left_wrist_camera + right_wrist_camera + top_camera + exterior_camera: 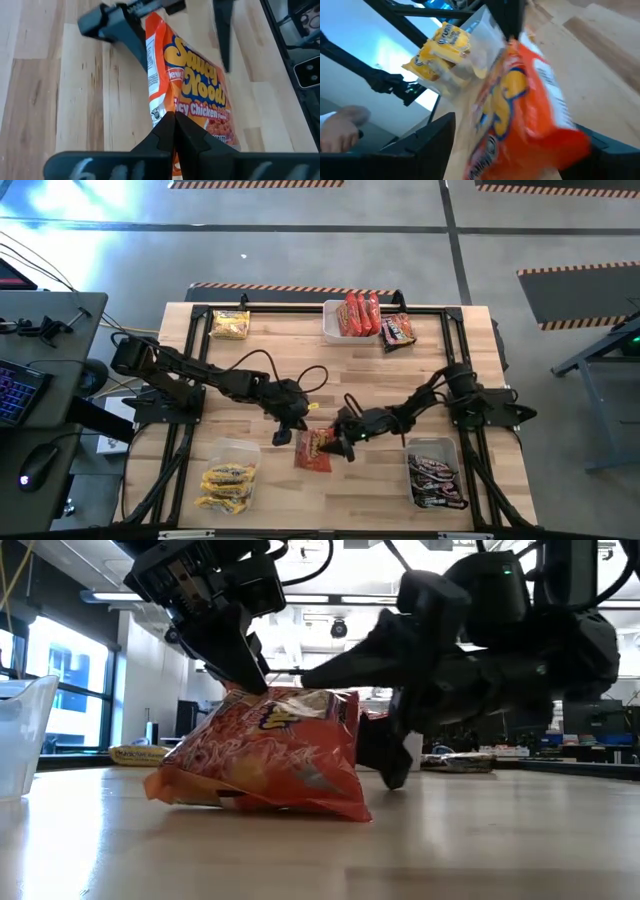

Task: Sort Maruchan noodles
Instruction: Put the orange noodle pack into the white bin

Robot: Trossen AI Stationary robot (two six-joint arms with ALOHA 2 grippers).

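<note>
My right gripper should next sort the red-orange noodle packet into the tub of red packets, so it should pick up the packet by its edge (327, 448) (540, 145).
One red-orange noodle packet (313, 450) lies mid-table toward the near edge, also in the low view (262, 755). It tilts up on its lower side, which rests on the wood. My left gripper (291, 427) is shut on the packet's raised edge. My right gripper (346, 441) is open at the packet's right end, a finger (125, 35) on either side of that end. In the right wrist view the packet (520, 115) fills the gap between those fingers; whether they touch it I cannot tell. My left gripper pinches the packet's raised edge (161, 111) between its two shut fingers (247, 668). It slants down from above and from the table's left. That edge is lifted, and the opposite side (250, 802) stays on the table.
A clear tub of yellow packets (228, 480) stands near-left and a tub of dark brown packets (436, 473) near-right. A tub of red packets (352, 315) is at the far edge. Loose yellow (230, 325) and brown (397, 332) packets lie there too. Black frame rails (190, 370) line the sides.
</note>
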